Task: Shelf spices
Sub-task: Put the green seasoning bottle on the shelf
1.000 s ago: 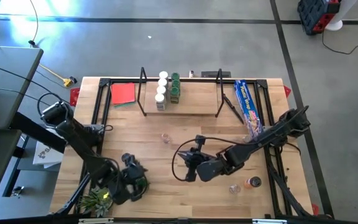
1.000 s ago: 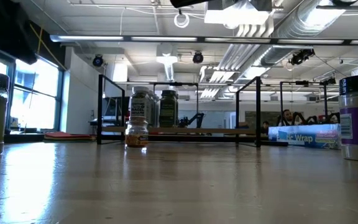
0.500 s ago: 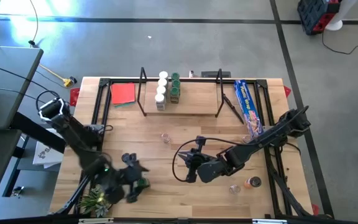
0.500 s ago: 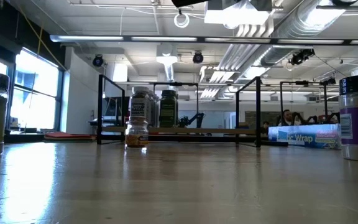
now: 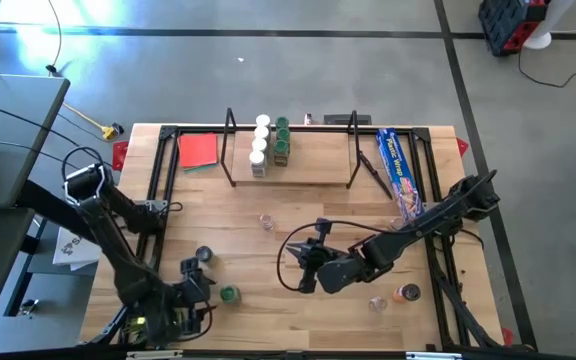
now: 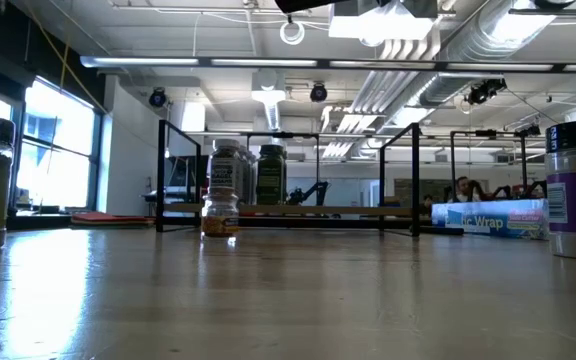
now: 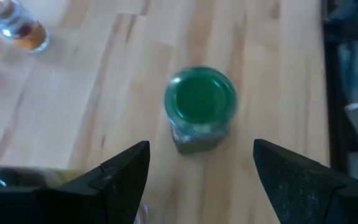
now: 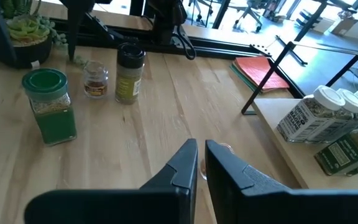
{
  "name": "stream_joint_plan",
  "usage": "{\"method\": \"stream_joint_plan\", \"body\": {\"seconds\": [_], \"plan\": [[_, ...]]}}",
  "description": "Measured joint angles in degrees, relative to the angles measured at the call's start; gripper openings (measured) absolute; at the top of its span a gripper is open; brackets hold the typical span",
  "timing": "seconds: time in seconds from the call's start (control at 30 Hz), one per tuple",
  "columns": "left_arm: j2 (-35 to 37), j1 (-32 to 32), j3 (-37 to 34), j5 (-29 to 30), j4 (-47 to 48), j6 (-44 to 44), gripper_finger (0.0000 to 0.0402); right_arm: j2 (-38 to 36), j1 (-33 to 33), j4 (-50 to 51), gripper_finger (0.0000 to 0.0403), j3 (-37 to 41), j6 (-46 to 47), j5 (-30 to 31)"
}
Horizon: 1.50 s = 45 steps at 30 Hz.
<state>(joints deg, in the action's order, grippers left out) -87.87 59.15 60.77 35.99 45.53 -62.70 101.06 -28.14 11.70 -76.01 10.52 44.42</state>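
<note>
I need to grab the green-topped jar by its end with the cap [image 5: 229, 294] with my left gripper next. The jar's bottom then stays free to stand on the shelf [image 5: 293, 168].
A green-topped spice jar [image 7: 199, 107] stands upright on the wood table, just ahead of my open left gripper [image 7: 201, 180], whose fingers stand apart from it. In the high view this jar [image 5: 229, 294] is near the front left, beside my left gripper [image 5: 194, 290], with a black-topped jar [image 5: 204, 256] behind it. The shelf [image 5: 293, 168] at the back holds several white- and green-topped jars [image 5: 268, 140]. My right gripper [image 5: 304, 262] hovers shut at mid-table, holding nothing. A small jar [image 5: 266, 222] stands alone in front of the shelf.
Two more jars [image 5: 376, 303] [image 5: 406, 293] stand near the front right. A long blue box [image 5: 400, 165] lies at the right of the shelf, a flat red square [image 5: 198, 150] at its left. A green plant [image 8: 23, 28] sits at the front left corner.
My left gripper has drawn back from over the green-topped jar toward the table's near left corner and risen a little, staying open. The jar now stands uncovered in the same spot.
</note>
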Motion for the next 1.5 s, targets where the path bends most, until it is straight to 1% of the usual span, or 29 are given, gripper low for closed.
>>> {"method": "stream_joint_plan", "body": {"seconds": [0.13, 0.43, 0.57, 0.67, 0.77, 0.9, 0.93, 1.0, 1.1, 1.17, 1.27, 1.4, 1.5], "plan": [[-2.3, -1.2, 0.0, 1.7, -1.5, 0.4, 0.0282, 0.0, 0.0, 0.1, 0.0025, 0.0, 0.0, 0.0], [-5.9, -3.7, 0.0, 2.6, -6.2, 3.3, 0.0282, 0.0, -0.1, 0.2, 0.0025, 0.0, 0.1, 0.0], [-6.6, -5.0, 0.0, 0.9, -7.3, 4.2, 0.0282, 0.0, -0.2, 0.3, 0.0025, 0.0, 0.2, 0.0], [-6.6, -5.4, 0.0, 0.7, -9.5, 5.9, 0.028, 0.0, -0.2, 0.3, 0.0025, 0.0, 0.2, 0.0], [-6.6, -6.2, 0.0, -0.7, -10.0, 7.5, 0.0259, 0.0, -0.2, 0.3, 0.0025, 0.0, 0.2, 0.0], [-6.6, -7.8, 0.0, -4.1, -10.1, 9.7, 0.02, 0.0, -0.5, 0.4, 0.0025, 0.0, 0.1, 0.0], [-6.6, -8.2, 0.0, -4.4, -10.2, 10.7, 0.0194, 0.0, -0.7, 0.5, 0.0025, 0.0, 0.1, 0.0], [-6.5, -9.4, 0.2, -5.7, -10.3, 13.1, 0.0194, 0.0, -1.0, 0.6, 0.0025, 0.0, 0.0, 0.0], [-6.5, -11.9, 1.5, -8.2, -9.6, 18.1, 0.0194, 0.0, -1.6, 1.0, 0.0025, 0.0, 0.0, 0.0], [-6.6, -13.8, 3.1, -8.6, -9.3, 22.8, 0.0194, 0.0, -2.3, 1.8, 0.0025, 0.0, 0.1, 0.8], [-5.9, -17.9, 6.9, -8.7, -9.2, 32.6, 0.0194, -0.8, -4.1, 4.4, 0.0025, 0.0, 0.7, 5.4], [-5.2, -26.4, 12.5, -8.7, -9.5, 48.2, 0.0194, -3.7, -7.4, 9.8, 0.0025, 0.0, 4.6, 13.5], [-5.0, -34.4, 16.8, -11.3, -9.8, 59.9, 0.0194, -5.9, -9.4, 14.2, 0.0025, 0.0, 8.8, 15.8]]}}
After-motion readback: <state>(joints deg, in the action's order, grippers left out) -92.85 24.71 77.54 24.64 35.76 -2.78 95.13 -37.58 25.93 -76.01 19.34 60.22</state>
